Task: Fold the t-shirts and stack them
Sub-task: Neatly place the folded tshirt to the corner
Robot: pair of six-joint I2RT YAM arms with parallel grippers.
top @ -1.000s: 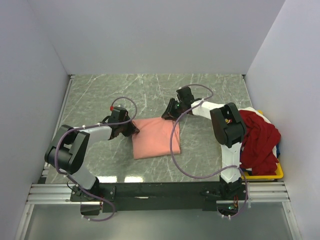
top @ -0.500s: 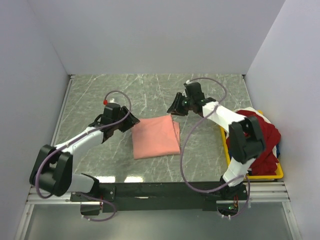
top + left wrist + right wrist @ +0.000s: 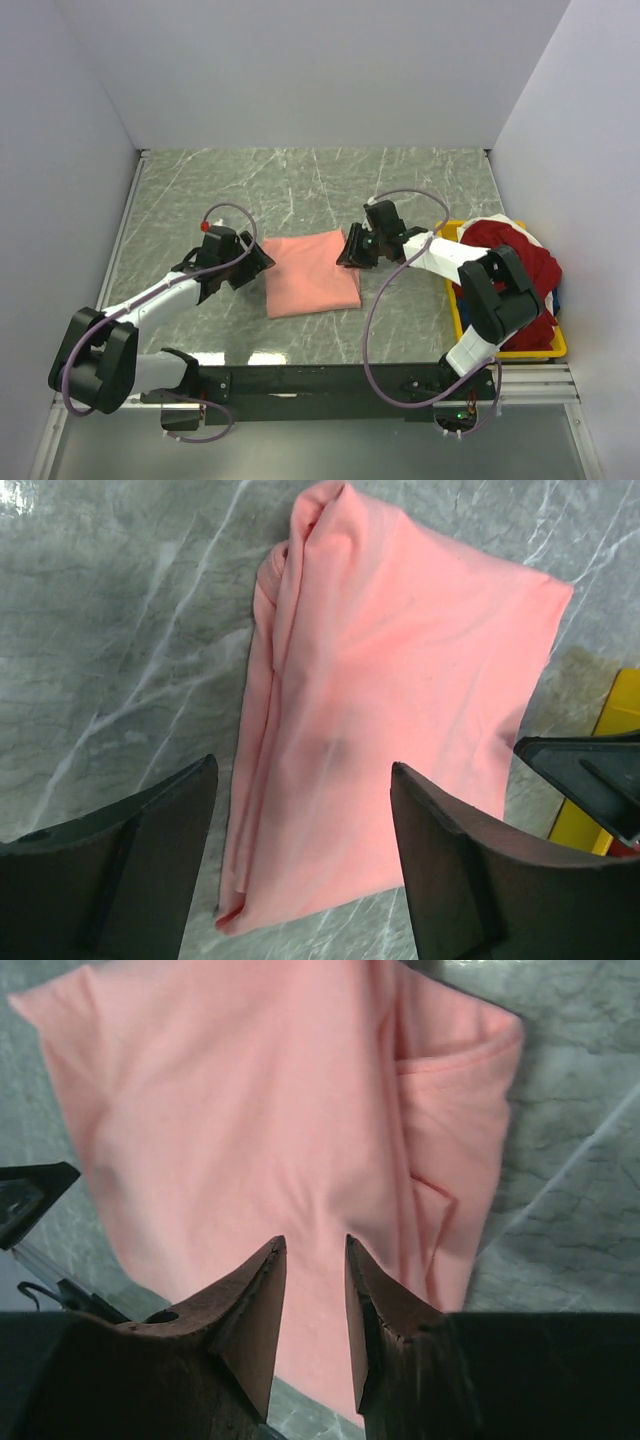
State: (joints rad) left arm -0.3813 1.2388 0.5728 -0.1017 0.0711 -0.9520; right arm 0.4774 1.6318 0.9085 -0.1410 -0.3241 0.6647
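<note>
My left gripper's fingers are still above the cloth, so it is too early to close. My left gripper lowers next, then closes on the shirt's folded edge (image 3: pixel 268 273) (image 3: pixel 264 772).
A salmon-pink t-shirt (image 3: pixel 311 274) lies folded into a rough rectangle on the marble table. My left gripper (image 3: pixel 252 262) hovers at its left edge. In the left wrist view the left gripper (image 3: pixel 302 768) stands wide open above the pink cloth (image 3: pixel 400 680) with nothing between its fingers. My right gripper (image 3: pixel 350 250) is at the shirt's right edge. From the right wrist, the right gripper (image 3: pixel 314 1242) is narrowly open over the shirt (image 3: pixel 250 1110) and holds nothing. A deep red t-shirt (image 3: pixel 520 265) is heaped in the bin at the right.
The yellow plastic bin (image 3: pixel 530 352) stands at the table's right edge, with bits of white (image 3: pixel 497 220) and dark blue (image 3: pixel 557 300) cloth under the red heap. White walls close the table at the left, back and right.
My left gripper has opened and let go of the pink shirt's left edge, drawing slightly back. My right gripper has come down from the far corner to the shirt's right edge.
</note>
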